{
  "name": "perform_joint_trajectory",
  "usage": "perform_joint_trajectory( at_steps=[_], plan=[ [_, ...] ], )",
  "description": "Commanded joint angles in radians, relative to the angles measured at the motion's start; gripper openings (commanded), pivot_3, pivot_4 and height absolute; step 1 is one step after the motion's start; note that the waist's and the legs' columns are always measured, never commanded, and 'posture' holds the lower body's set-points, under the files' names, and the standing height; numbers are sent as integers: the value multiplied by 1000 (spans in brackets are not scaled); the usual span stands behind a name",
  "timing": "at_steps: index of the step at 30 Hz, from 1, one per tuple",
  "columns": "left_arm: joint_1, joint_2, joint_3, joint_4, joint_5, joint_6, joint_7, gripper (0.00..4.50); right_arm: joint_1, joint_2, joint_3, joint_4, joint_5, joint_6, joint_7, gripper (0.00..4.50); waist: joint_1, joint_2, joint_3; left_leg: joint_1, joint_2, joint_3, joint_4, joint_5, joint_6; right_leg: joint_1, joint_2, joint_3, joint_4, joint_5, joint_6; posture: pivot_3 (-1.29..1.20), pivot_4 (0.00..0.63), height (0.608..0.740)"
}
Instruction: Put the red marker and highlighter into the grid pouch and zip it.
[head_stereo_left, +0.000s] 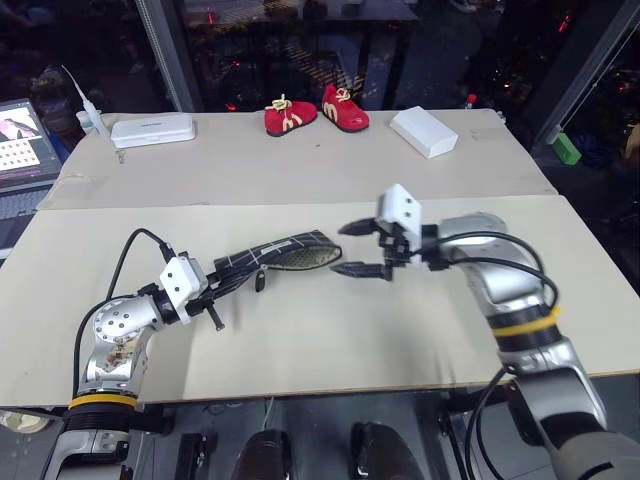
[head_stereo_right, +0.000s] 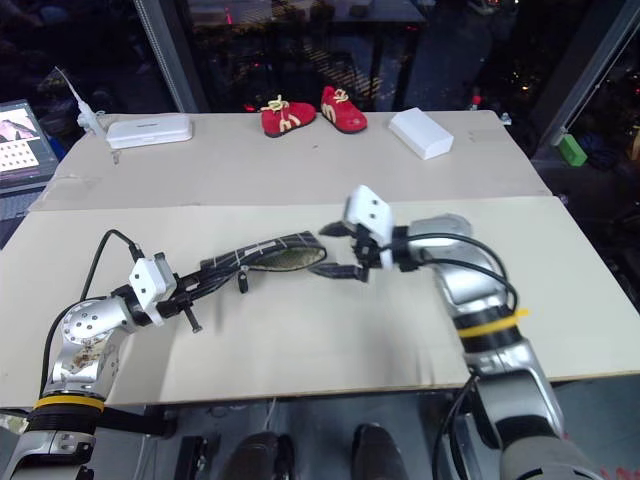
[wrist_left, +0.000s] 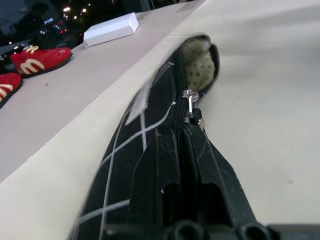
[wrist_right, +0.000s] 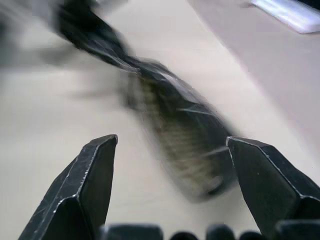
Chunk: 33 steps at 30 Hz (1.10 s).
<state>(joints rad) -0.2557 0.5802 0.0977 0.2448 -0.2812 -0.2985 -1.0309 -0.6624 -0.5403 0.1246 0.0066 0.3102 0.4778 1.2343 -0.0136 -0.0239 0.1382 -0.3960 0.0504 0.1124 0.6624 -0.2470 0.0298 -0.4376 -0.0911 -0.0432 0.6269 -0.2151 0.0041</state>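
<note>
My right gripper pinches the zipper by its black pull strap (head_stereo_left: 260, 282) next, to zip the grid pouch (head_stereo_left: 275, 255) closed.
The grid pouch (head_stereo_left: 275, 255), black with white lines, hangs lifted off the table. My left gripper (head_stereo_left: 212, 285) is shut on its near end. The far end gapes open and shows a pale dotted lining (wrist_left: 200, 62). The zipper pull (wrist_left: 191, 97) sits partway along the zip, and a black strap (head_stereo_left: 258, 280) dangles below. My right gripper (head_stereo_left: 345, 250) hovers open just right of the pouch's open end, with nothing between its fingers (wrist_right: 95, 175). The red marker and the highlighter are out of view.
At the back of the table are a pair of red shoes (head_stereo_left: 315, 112), a white box (head_stereo_left: 423, 131) and a white case (head_stereo_left: 152, 129). A laptop (head_stereo_left: 20, 150) sits at the far left. A seam runs across the table behind the pouch.
</note>
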Motion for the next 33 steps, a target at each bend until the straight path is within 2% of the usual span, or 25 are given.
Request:
perform_joint_trajectory(
  at_steps=[1, 3, 6, 10, 12, 19, 29, 32, 33],
  plan=[
    [2, 12, 20, -23, -21, -10, 1, 0, 96, -38, -19, -134, 106, 123, 15, 3884, -1, 0, 0, 1, 0, 0, 0, 0, 0, 0, 0, 0, 0, 0, 0, 0, 150, 740],
    [-1, 13, 22, -18, -20, -10, 1, 0, 151, -32, 11, -160, 106, 164, -23, 3884, -2, 0, 0, 3, 0, -1, 0, 0, 0, 2, 0, 1, 1, 0, 0, 0, 150, 740],
    [-4, 11, 21, -15, -20, -10, 2, 0, 179, 46, 70, -121, 37, 179, -160, 3884, -7, 0, 0, 6, 1, -2, 0, 0, 0, 3, 1, 2, 2, 0, 0, 0, 150, 740],
    [-6, 5, 14, -18, -19, -10, 2, 0, 133, 198, 106, -2, -50, 173, -370, 3884, -5, 0, 0, 6, 0, -1, 0, 0, -1, 2, 1, 3, 3, 0, -1, 0, 150, 740],
    [-8, 2, 10, -19, -18, -11, 0, 0, 90, 267, 114, 55, -71, 157, -427, 3884, -3, 0, 0, 5, 0, 0, 0, 0, -1, 2, 1, 3, 2, 0, -1, 0, 150, 740],
    [-41, -15, -4, 12, -10, -21, -2, 0, -47, 435, 179, 149, -91, 123, -451, 3884, -3, 0, 0, 2, 0, 1, 0, 0, -1, 0, 1, 1, 2, 0, -1, 0, 150, 740],
    [-50, -27, -9, 23, -9, -29, -7, 0, -123, 514, 172, 267, -108, 90, -480, 3884, -3, 0, 0, 1, 0, 1, 0, 1, -1, 1, 1, 0, 2, 0, 0, 0, 150, 740],
    [-46, -28, -11, 18, -9, -28, -7, 0, -129, 517, 163, 298, -112, 75, -489, 3221, -7, 0, 0, 1, 0, 1, 0, 1, -1, 0, 1, 0, 2, 0, -1, 0, 150, 740],
    [-44, -28, -11, 15, -10, -27, -6, 0, -127, 517, 160, 302, -111, 74, -489, 2752, -7, 0, 0, 1, 0, 1, 0, 1, -1, 0, 1, 0, 2, 0, -1, 0, 150, 740]
  ],
)
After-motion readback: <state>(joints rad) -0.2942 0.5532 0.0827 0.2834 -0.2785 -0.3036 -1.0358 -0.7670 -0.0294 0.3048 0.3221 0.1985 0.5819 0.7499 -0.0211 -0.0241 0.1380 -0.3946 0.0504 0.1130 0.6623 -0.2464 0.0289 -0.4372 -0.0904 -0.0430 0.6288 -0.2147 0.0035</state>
